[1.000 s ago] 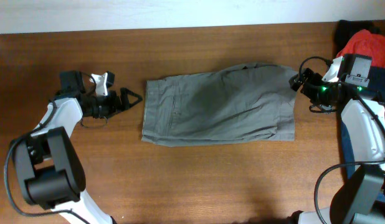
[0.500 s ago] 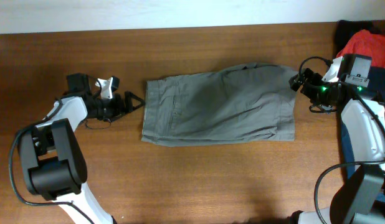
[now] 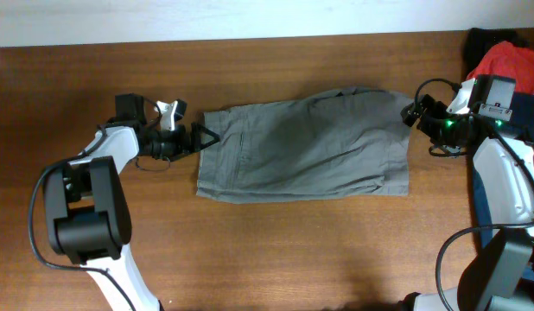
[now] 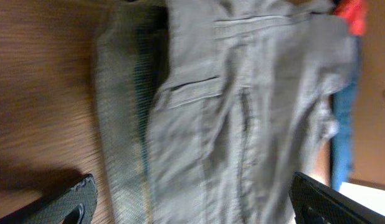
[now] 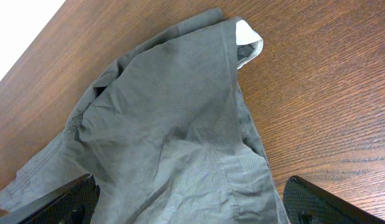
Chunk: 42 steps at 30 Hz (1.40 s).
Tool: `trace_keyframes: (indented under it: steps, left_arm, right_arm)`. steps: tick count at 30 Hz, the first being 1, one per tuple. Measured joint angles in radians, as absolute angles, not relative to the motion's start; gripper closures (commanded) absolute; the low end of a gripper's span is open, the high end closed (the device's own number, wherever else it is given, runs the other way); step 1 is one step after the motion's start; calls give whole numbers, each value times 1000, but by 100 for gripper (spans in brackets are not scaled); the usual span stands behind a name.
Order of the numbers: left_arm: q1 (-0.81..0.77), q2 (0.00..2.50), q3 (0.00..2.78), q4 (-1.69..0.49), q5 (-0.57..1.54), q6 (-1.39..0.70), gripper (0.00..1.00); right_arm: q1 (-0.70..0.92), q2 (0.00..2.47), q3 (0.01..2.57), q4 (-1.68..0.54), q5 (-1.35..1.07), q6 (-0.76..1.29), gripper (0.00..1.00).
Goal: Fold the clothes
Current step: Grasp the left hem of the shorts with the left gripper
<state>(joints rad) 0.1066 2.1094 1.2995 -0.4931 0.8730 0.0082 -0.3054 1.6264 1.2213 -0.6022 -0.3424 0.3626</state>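
Observation:
My left gripper takes hold of the shorts [image 3: 306,145] by their end edge near the pocket seam [image 3: 205,148] next, to fold that end over the rest of the shorts.
The grey-olive shorts [image 3: 306,145] lie flat and folded in the middle of the wooden table. My left gripper [image 3: 205,138] is open at the shorts' left edge, its fingers spread over the waistband; the left wrist view shows the cloth [image 4: 230,118] with a pocket seam between the open fingers [image 4: 192,205]. My right gripper [image 3: 411,113] is open at the shorts' upper right corner. In the right wrist view the cloth [image 5: 174,137] lies between the spread fingers [image 5: 191,202], and a small white tag [image 5: 247,38] shows at the far edge.
A red garment [image 3: 507,60] on dark cloth lies at the table's back right corner. A dark blue garment [image 3: 479,203] hangs by the right arm. Bare wood [image 3: 276,259] runs along the front.
My left gripper has moved right across the table to the shorts' left edge. The right arm and the shorts have not moved.

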Motion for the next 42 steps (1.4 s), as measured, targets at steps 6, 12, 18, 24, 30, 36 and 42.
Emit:
trace_keyframes:
  steps: [6,12,18,24,30,36,42]
  left_arm:
    - [111,2152,1308,-515,1002,16,1]
    - [110,2158,1308,-523,1020,17,11]
    - [109,2170,1302,-530,991,20,33]
    - [109,2176,1296,-526,971,17,55]
    - [107,2194,1284,-527,931,9,100]
    - [108,2199,1282,-527,936,7,100]
    - [117,2203,1302,-587,927,8,100]
  right_arm:
    - [-305,1626,1221,-602,-342,363,1]
    - [-305,1626,1221,-602,-342,363,1]
    - [-305,1626,1221,-602,-342,363,1]
    - [-305,1626,1221,-602,-343,363,1]
    - [-305,1626,1221,-602,-342,362,1]
    - [-305,1626,1221,-602,-342,363,1]
    - [-305,1626,1221,-602,-342,362,1]
